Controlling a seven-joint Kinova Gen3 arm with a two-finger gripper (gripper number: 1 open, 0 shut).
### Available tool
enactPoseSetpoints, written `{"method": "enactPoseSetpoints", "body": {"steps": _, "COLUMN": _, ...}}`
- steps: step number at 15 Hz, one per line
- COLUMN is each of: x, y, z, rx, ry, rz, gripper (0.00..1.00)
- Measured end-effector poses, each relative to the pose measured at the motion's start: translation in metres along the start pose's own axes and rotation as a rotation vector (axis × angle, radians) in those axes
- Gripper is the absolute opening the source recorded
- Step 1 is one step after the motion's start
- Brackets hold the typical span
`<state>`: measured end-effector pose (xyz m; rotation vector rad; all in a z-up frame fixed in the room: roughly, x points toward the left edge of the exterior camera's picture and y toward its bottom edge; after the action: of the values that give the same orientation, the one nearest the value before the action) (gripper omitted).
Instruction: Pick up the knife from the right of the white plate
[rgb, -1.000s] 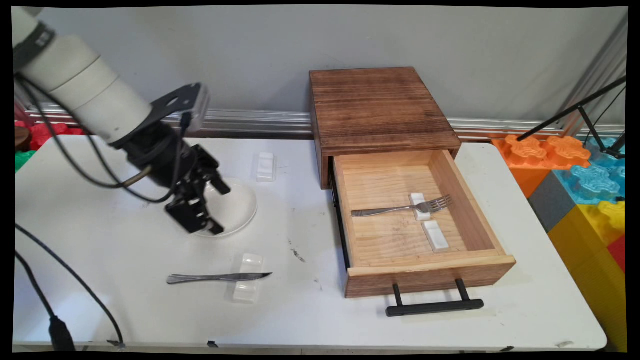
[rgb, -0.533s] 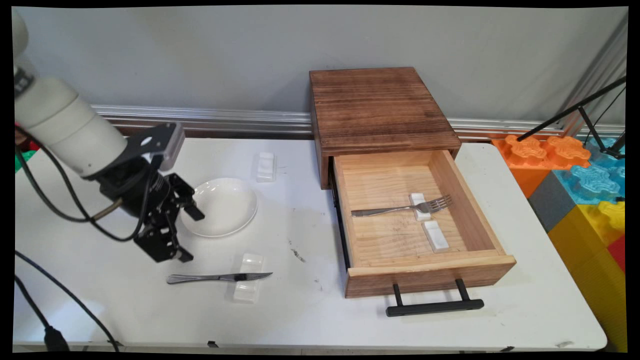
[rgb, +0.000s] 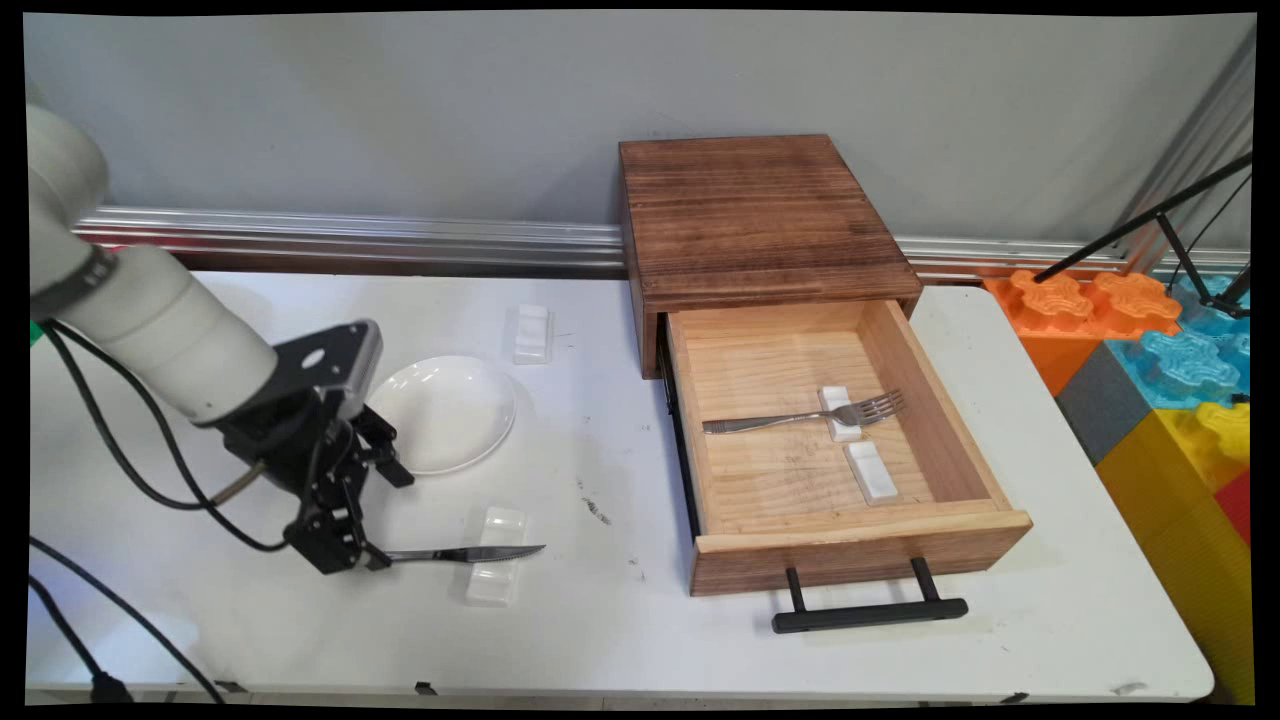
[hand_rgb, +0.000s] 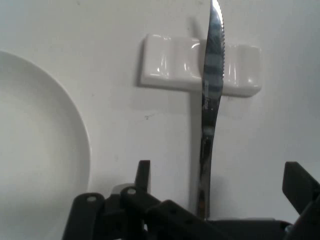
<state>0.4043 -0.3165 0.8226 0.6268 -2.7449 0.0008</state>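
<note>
My gripper grabs the serrated steel knife by its handle (rgb: 408, 556) next, to move it into the drawer.
A steel knife (rgb: 460, 552) lies near the table's front left, its blade across a white cutlery rest (rgb: 503, 522). My gripper (rgb: 383, 518) is open and low over the knife's handle end, which it hides in the main view. In the hand view the knife (hand_rgb: 210, 100) runs up from between the two fingers (hand_rgb: 143, 175) to the cutlery rest (hand_rgb: 170, 67). One finger stands on each side of the handle, and I cannot tell whether they touch it. A white plate (rgb: 450, 412) sits just behind the gripper; the plate (hand_rgb: 35, 150) fills the hand view's left.
A wooden box (rgb: 760, 210) stands at the back, its drawer (rgb: 860, 555) pulled open with a black handle (rgb: 868, 612). Inside lie a fork (rgb: 780, 422) on a white rest (rgb: 838, 412) and a second rest (rgb: 870, 470). Another rest (rgb: 531, 333) sits behind the plate. Coloured blocks (rgb: 1150, 340) stand to the right.
The gripper has come from over the plate toward the table's near side and down to the knife's handle. Nothing else has moved.
</note>
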Motion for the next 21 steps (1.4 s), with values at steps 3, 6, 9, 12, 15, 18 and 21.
{"method": "enactPoseSetpoints", "body": {"steps": 3, "x": -0.002, "y": 0.0, "z": 0.02, "rx": -0.001, "ry": 0.003, "rz": 0.008, "gripper": 1.0}}
{"method": "enactPoseSetpoints", "body": {"steps": 6, "x": -0.004, "y": -0.001, "z": 0.034, "rx": -0.001, "ry": 0.004, "rz": 0.018, "gripper": 1.0}}
{"method": "enactPoseSetpoints", "body": {"steps": 9, "x": -0.006, "y": -0.002, "z": 0.044, "rx": -0.002, "ry": 0.005, "rz": 0.027, "gripper": 1.0}}
{"method": "enactPoseSetpoints", "body": {"steps": 12, "x": -0.008, "y": -0.002, "z": 0.05, "rx": -0.003, "ry": 0.008, "rz": 0.034, "gripper": 1.0}}
{"method": "enactPoseSetpoints", "body": {"steps": 15, "x": -0.008, "y": -0.003, "z": 0.057, "rx": -0.003, "ry": 0.014, "rz": 0.041, "gripper": 1.0}}
{"method": "enactPoseSetpoints", "body": {"steps": 18, "x": -0.007, "y": -0.003, "z": 0.061, "rx": -0.003, "ry": 0.019, "rz": 0.043, "gripper": 1.0}}
{"method": "enactPoseSetpoints", "body": {"steps": 21, "x": -0.007, "y": -0.003, "z": 0.063, "rx": -0.002, "ry": 0.026, "rz": 0.044, "gripper": 0.0}}
